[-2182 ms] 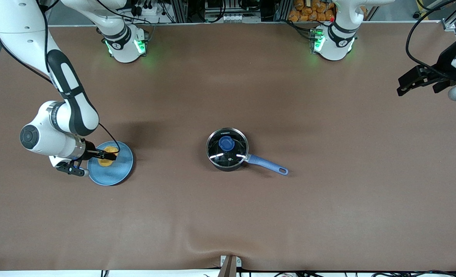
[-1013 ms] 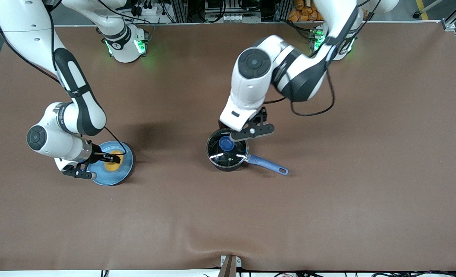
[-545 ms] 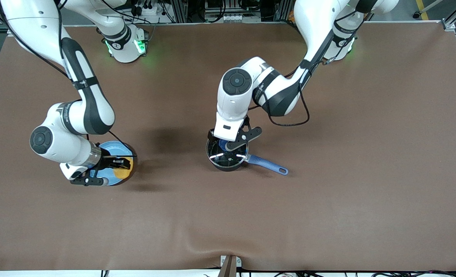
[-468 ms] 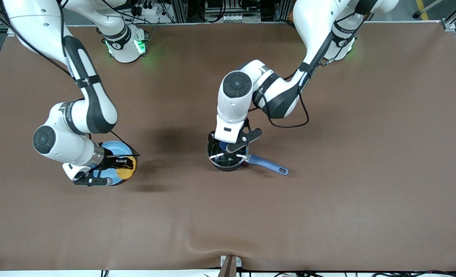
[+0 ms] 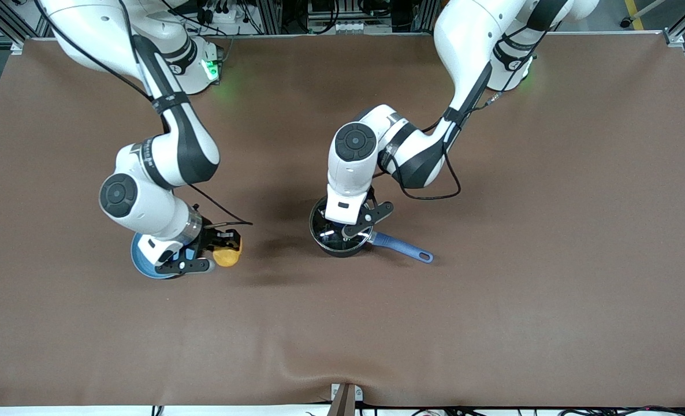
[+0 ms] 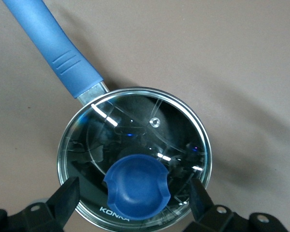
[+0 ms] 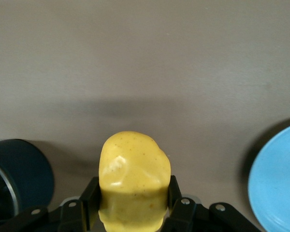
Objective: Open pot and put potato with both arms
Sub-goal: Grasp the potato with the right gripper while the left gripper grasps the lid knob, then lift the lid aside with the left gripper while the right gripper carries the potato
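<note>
The lid should next be held by its blue knob [image 6: 137, 188], so my left gripper should grab it there to open the pot.
The black pot [image 5: 332, 245] with its blue handle [image 5: 405, 248] stands mid-table with the glass lid on. My left gripper [image 5: 345, 224] hangs right over the lid. In the left wrist view the gripper [image 6: 134, 198] is open, and its fingers [image 6: 65, 197] stand on either side of the blue knob [image 6: 137, 188] without touching it. My right gripper [image 5: 220, 249] is shut on the yellow potato [image 5: 228, 256] and holds it above the table, just off the plate on the pot's side. The potato [image 7: 134, 176] also shows in the right wrist view between that gripper's [image 7: 134, 195] fingers.
A flat light-blue plate [image 5: 143, 264] lies under the right wrist, toward the right arm's end of the table; it also shows in the right wrist view [image 7: 278, 181]. The pot's wall [image 7: 19, 176] shows at that view's edge. Bare brown table lies between plate and pot.
My right gripper has lifted the potato off the plate and carried it toward the pot. My left arm has swung in and lowered its open gripper over the lid's knob.
</note>
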### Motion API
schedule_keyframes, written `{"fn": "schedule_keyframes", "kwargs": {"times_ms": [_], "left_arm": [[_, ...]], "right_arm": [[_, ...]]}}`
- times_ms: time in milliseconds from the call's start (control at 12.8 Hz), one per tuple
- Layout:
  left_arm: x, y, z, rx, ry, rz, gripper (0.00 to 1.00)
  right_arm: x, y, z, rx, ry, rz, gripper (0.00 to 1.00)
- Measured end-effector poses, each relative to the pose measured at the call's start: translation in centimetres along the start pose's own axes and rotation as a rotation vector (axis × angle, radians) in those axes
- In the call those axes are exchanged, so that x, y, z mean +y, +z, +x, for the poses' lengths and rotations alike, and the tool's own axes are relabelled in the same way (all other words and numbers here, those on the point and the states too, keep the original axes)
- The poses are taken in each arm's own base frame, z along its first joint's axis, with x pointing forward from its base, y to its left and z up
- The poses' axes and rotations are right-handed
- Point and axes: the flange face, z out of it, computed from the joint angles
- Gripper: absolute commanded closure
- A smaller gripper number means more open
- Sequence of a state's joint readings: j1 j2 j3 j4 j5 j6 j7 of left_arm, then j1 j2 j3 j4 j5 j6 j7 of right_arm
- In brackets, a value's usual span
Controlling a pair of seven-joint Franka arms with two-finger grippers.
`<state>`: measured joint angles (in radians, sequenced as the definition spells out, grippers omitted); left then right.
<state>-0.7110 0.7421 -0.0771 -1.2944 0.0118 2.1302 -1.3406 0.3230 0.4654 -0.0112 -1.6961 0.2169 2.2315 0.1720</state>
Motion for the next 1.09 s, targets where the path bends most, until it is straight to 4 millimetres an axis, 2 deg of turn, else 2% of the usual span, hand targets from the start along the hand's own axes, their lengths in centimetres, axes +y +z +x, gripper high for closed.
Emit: {"fn": "schedule_keyframes", "kwargs": {"times_ms": [468,779,1091], "left_arm": [[-0.1,2.0,-0.2,-0.005,0.002,0.018,0.0],[0.0,2.0,-0.1,-0.003,0.002,0.006,0.0],[0.0,2.0,-0.1,-0.003,0.0,0.007,0.09]], "right_arm": [[-0.9,-1.2,0.7,0.027,0.016,0.006,1.0],[-0.9,-1.1,0.7,0.028,0.012,0.001,1.0],[-0.9,-1.1,0.7,0.029,0.01,-0.001,1.0]]}}
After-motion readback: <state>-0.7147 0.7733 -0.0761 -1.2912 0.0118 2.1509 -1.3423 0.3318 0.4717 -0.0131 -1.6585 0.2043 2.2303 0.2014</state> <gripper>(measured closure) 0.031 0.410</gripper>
